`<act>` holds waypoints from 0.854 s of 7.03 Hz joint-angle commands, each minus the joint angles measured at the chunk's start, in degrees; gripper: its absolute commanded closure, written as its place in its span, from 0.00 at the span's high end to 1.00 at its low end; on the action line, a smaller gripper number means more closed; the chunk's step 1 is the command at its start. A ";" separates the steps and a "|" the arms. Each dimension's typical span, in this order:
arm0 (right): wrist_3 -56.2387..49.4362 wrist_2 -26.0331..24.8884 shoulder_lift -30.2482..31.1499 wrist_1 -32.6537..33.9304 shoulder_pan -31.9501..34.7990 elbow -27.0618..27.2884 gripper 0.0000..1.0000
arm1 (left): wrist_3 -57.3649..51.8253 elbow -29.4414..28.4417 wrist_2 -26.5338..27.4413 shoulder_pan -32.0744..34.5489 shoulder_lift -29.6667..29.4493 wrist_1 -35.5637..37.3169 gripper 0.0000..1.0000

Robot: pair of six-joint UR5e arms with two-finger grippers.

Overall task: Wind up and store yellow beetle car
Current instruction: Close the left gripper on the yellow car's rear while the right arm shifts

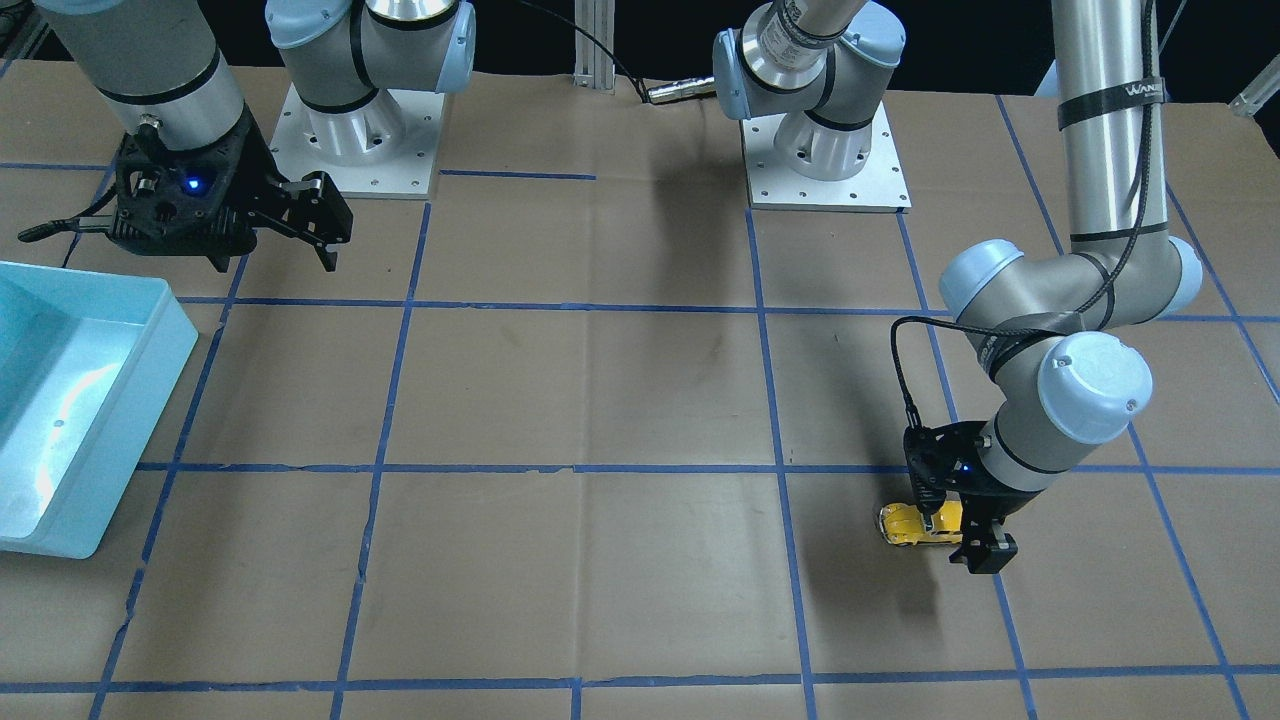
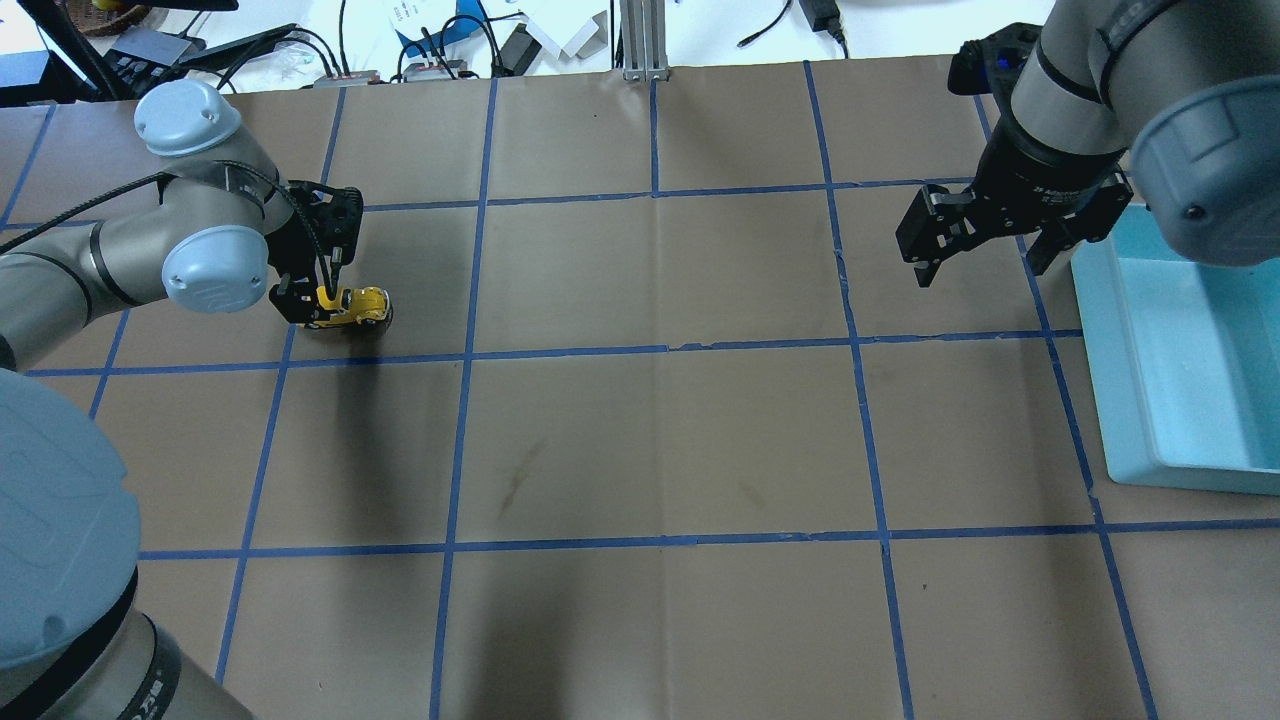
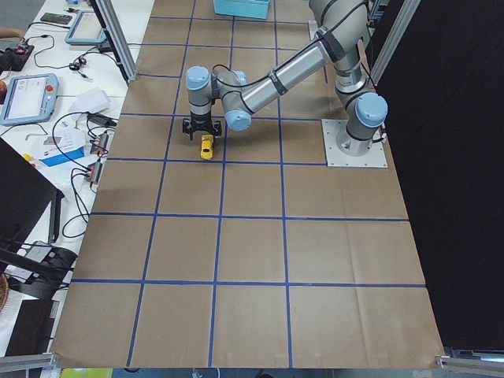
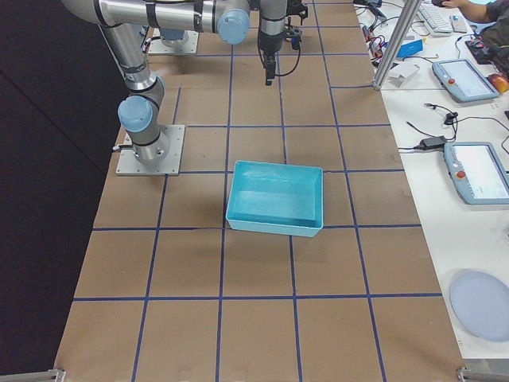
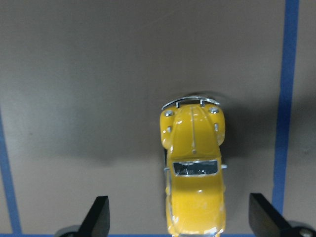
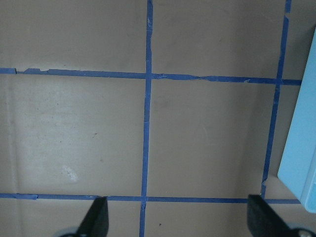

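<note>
I need to grab the sides of the car's cabin with my left gripper next, so that I can wind up the yellow beetle car and store it in the bin (image 1: 78, 408).
The yellow beetle car (image 5: 195, 168) stands on its wheels on the brown table, seen from above with its silver bumper pointing away. It also shows in the front view (image 1: 912, 524), the overhead view (image 2: 358, 305) and the left side view (image 3: 207, 146). My left gripper (image 5: 180, 219) is lowered over the car's rear half, its jaws wide apart on either side, not touching it. It also shows in the overhead view (image 2: 318, 298) and the front view (image 1: 958, 538). My right gripper (image 2: 978, 262) hangs open and empty above the table beside the bin.
A light blue bin (image 2: 1100, 350) sits at the table's right end, also in the front view (image 1: 150, 400) and the right side view (image 4: 274, 219). Its edge shows in the right wrist view (image 6: 301, 148). Blue tape lines grid the table.
</note>
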State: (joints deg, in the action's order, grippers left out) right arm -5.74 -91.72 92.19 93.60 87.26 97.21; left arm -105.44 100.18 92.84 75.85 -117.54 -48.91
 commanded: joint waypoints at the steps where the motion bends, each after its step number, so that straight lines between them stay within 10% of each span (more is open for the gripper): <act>1: -0.41 0.67 0.44 0.52 0.80 -0.52 1.00 | -0.12 0.28 -0.29 0.00 -1.63 0.57 0.97; 4: 0.47 2.60 -0.43 5.18 4.41 -0.26 1.00 | -0.30 0.55 0.06 0.00 -1.21 1.37 0.57; 6: -0.14 1.29 -0.61 5.10 3.45 -0.09 1.00 | -0.21 0.28 0.41 0.00 -0.94 1.28 0.58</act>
State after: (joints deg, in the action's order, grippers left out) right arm -5.57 -89.61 91.69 98.64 91.24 97.06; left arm -105.67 100.61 92.97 75.85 -118.67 -47.62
